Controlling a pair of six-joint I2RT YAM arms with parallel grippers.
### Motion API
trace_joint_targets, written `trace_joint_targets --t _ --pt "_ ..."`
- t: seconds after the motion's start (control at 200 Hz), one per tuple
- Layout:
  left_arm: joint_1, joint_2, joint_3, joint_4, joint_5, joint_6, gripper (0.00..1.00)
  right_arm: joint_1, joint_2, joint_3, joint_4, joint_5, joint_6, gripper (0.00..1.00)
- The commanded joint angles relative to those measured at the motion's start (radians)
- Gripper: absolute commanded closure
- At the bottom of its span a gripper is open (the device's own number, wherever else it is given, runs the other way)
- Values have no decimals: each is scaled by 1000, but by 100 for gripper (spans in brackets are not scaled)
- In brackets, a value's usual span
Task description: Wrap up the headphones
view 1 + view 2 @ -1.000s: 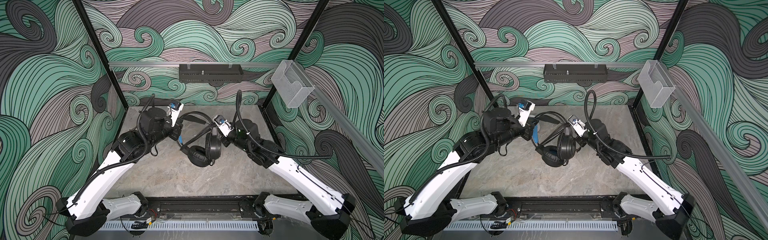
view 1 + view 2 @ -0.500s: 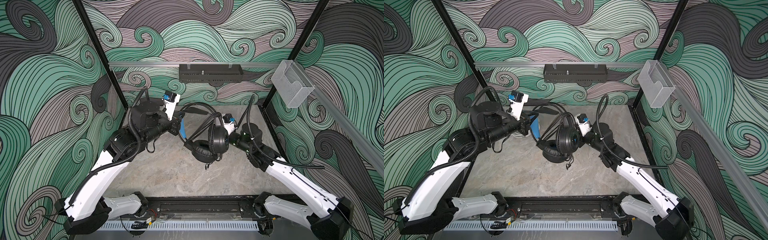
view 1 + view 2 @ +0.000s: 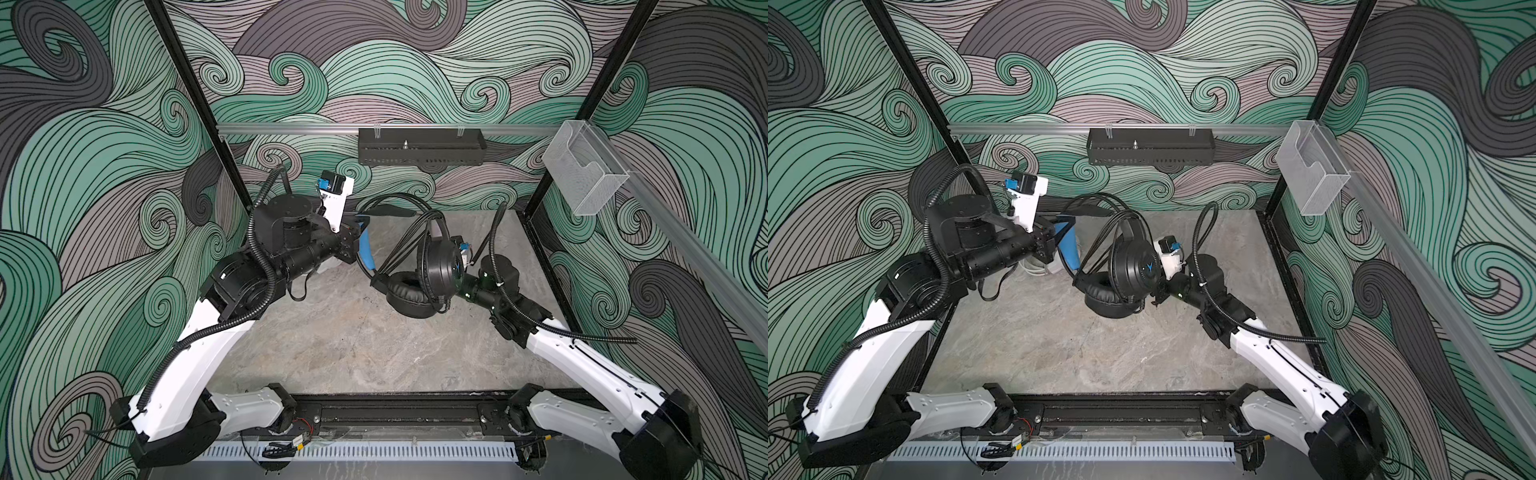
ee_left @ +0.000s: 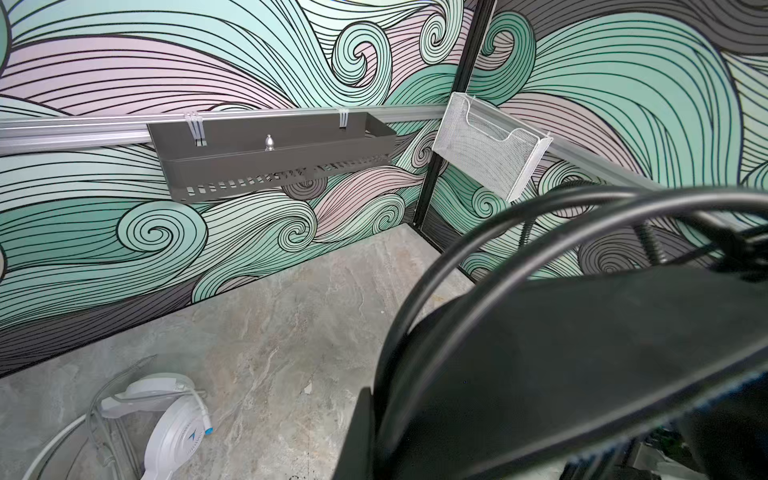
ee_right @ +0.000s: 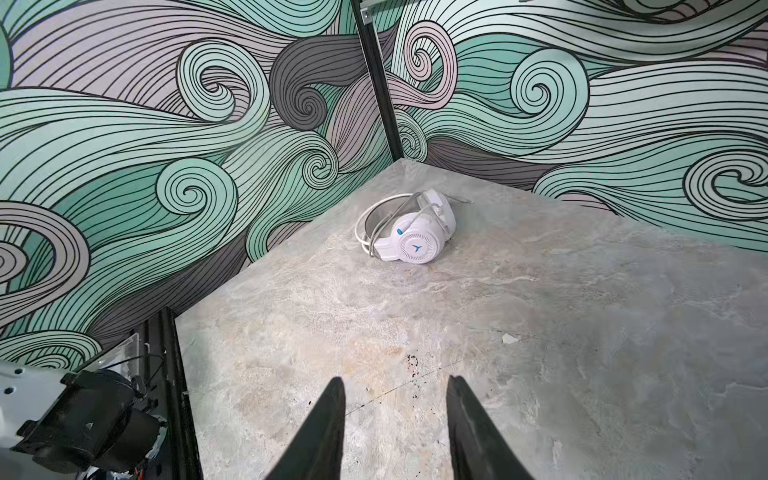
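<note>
The cord needs to be wound around the headphones, so my right gripper should next grab the black cord's loose run (image 3: 405, 241) beside the ear cup (image 3: 442, 266).
The black headphones (image 3: 439, 270) with blue headband lining hang in the middle in both top views, their lower ear cup (image 3: 1105, 299) well above the table. The black cord (image 3: 392, 200) runs in several loops over them. My left gripper (image 3: 358, 233) is shut on the headband (image 4: 582, 365), which fills much of the left wrist view. The right gripper (image 5: 395, 380) is open with only bare table between its fingers; in the top left view the ear cup hides it. The white headphones (image 5: 411, 237) lie near the back left corner, below the left arm (image 3: 1038, 266).
A black tray (image 3: 420, 146) hangs on the back rail. A clear holder (image 3: 584, 174) is fixed at the right post. Walls stand close behind and beside the table (image 3: 353, 353). The left arm's base (image 5: 83, 415) shows at the table's front edge.
The right gripper has opened and drawn off to the right, away from the cord. The left gripper has carried the headband up and back, and the black headphones have shifted right.
</note>
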Motion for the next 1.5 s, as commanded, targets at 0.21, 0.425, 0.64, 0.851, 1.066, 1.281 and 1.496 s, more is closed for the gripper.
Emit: trace_joint_targets --t 0.21,0.425,0.64,0.851,1.066,1.281,1.496 --pt "25 3 68 87 53 -90 100 -6 27 -39 74 -46 60 56" --pt "33 -3 63 92 61 -100 100 -6 27 -68 80 -46 81 52" --pt "51 -2 63 104 74 -123 100 -7 32 -95 69 -51 85 48" --pt "74 4 77 113 87 -158 100 -7 20 -129 79 -52 98 54" --pt "89 4 75 116 94 -180 100 -7 41 -133 78 -70 100 61" --pt "107 0 59 132 98 -209 100 -7 53 -139 77 -79 92 77" --pt "136 -5 49 154 113 -255 100 -7 52 -157 66 -82 83 90"
